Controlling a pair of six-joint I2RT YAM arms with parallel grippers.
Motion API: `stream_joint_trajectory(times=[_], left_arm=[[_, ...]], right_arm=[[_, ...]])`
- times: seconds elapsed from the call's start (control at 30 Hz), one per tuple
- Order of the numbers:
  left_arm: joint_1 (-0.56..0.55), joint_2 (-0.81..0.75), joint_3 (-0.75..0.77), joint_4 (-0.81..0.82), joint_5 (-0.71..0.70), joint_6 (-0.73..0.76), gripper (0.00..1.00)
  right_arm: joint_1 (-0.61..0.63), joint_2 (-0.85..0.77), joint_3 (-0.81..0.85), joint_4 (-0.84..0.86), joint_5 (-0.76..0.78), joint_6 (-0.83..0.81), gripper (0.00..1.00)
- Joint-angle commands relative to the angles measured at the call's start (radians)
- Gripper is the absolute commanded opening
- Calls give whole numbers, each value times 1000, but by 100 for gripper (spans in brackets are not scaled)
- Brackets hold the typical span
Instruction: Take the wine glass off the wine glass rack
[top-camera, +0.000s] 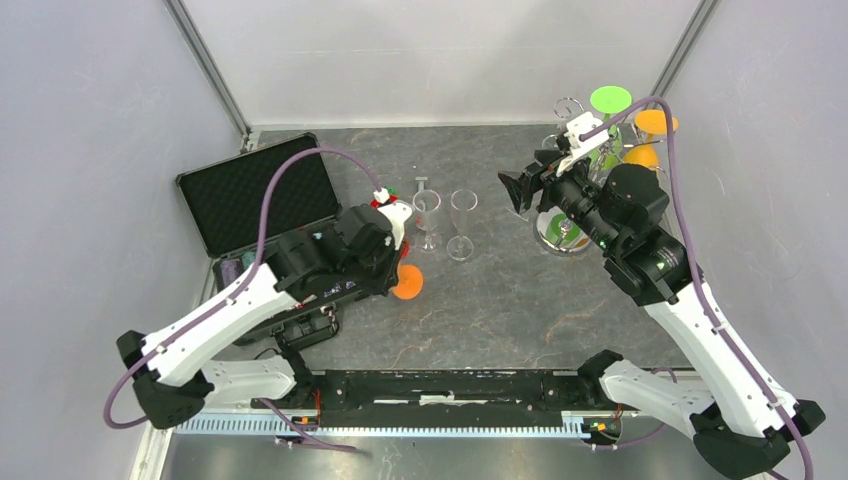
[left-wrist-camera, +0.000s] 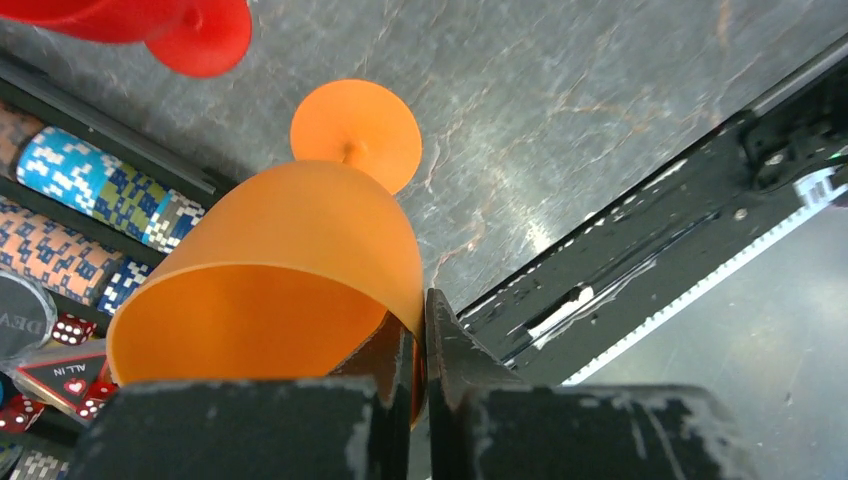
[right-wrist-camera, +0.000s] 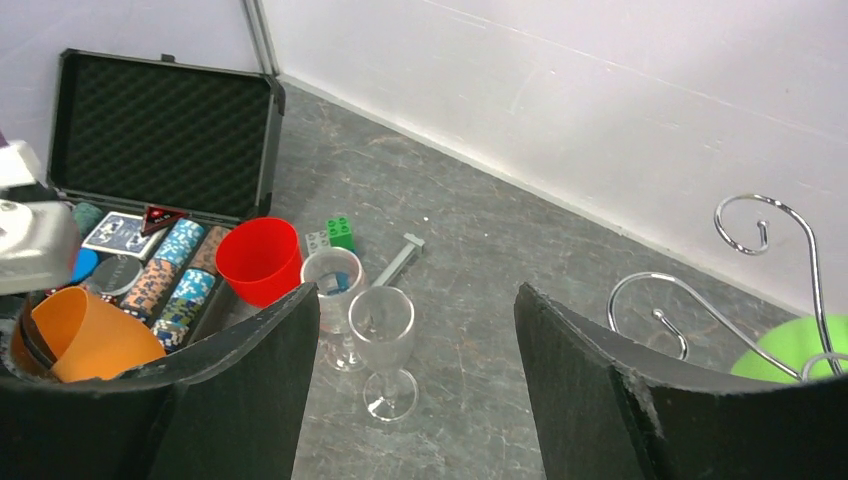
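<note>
The orange wine glass tilts, foot above the table, and would drop and tip, so my left gripper should keep holding and first lower it about 8 cm and move it about 2 cm outward, then let go.
My left gripper is shut on the rim of an orange wine glass, held tilted above the table with its foot pointing away. In the top view only the orange foot shows beside the left gripper. The wine glass rack stands at the back right, with a green glass and an orange glass hanging on it. My right gripper is open and empty just left of the rack. Its wrist view shows the rack's spiral arms.
Two clear glasses stand mid-table, also in the right wrist view. An open black case with poker chips lies at left. A red cup sits by it. A black rail runs along the near edge.
</note>
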Motion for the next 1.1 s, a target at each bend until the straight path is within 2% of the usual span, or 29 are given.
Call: stream_joint_trajectory(times=[0.0, 0.27, 0.6, 0.83, 0.97, 1.07], left_arm=[[-3, 60, -15, -32, 6, 47, 2], [-6, 181, -27, -31, -86, 38, 2], [-6, 310, -10, -24, -126, 70, 3], [-5, 326, 12, -20, -145, 81, 26], [-5, 290, 45, -12, -142, 90, 45], [-5, 239, 65, 8, -135, 107, 55]], right_arm=[[2, -10, 17, -19, 61, -16, 76], [2, -30, 13, -39, 95, -16, 76], [2, -42, 14, -66, 132, -42, 76], [2, -38, 42, -97, 148, -42, 77], [2, -25, 81, -120, 169, -46, 77], [2, -11, 122, -135, 179, -57, 77]])
